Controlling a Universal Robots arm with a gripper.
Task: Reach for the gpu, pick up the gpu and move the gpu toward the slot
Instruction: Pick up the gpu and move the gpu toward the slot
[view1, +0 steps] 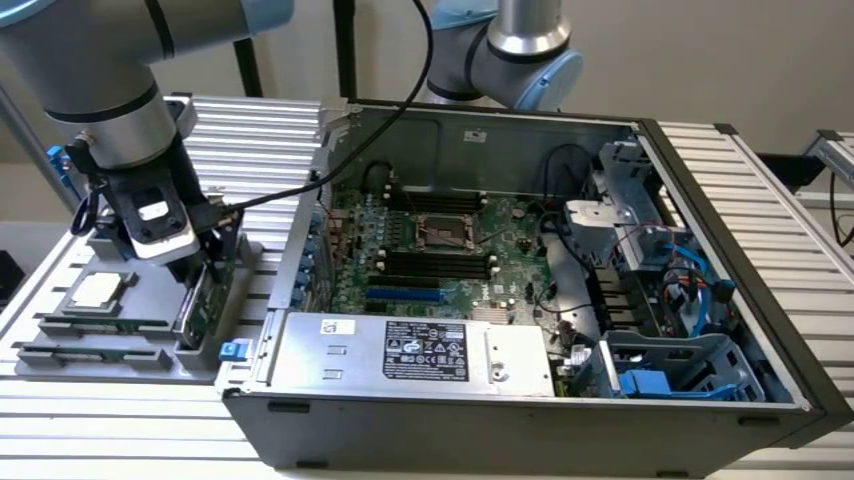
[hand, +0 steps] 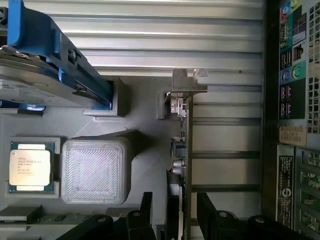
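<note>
My gripper needs to close and would hold the card: its fingers reach down on both sides of the GPU card's near end (view1: 198, 312).
The gpu (hand: 183, 145) stands on edge in a grey holder tray (hand: 145, 115), seen edge-on as a thin dark-green card with a silver bracket (hand: 188, 82) at its far end. In the exterior view the gpu (view1: 196, 305) sits at the exterior view's left, beside the open computer case. My gripper (hand: 176, 212) is open, with one dark finger on each side of the card's near end and a gap showing beside it. From outside, the gripper (view1: 200, 268) hangs just over the card. A blue slot (view1: 400, 296) lies on the motherboard inside the case.
The tray also holds a processor chip (hand: 29, 167), a grey ribbed block (hand: 95, 170) and a hard drive with blue rails (hand: 45, 65). The open case (view1: 747, 330) has a silver power supply (view1: 414, 350) along its front. A black cable (view1: 287, 190) runs from my wrist.
</note>
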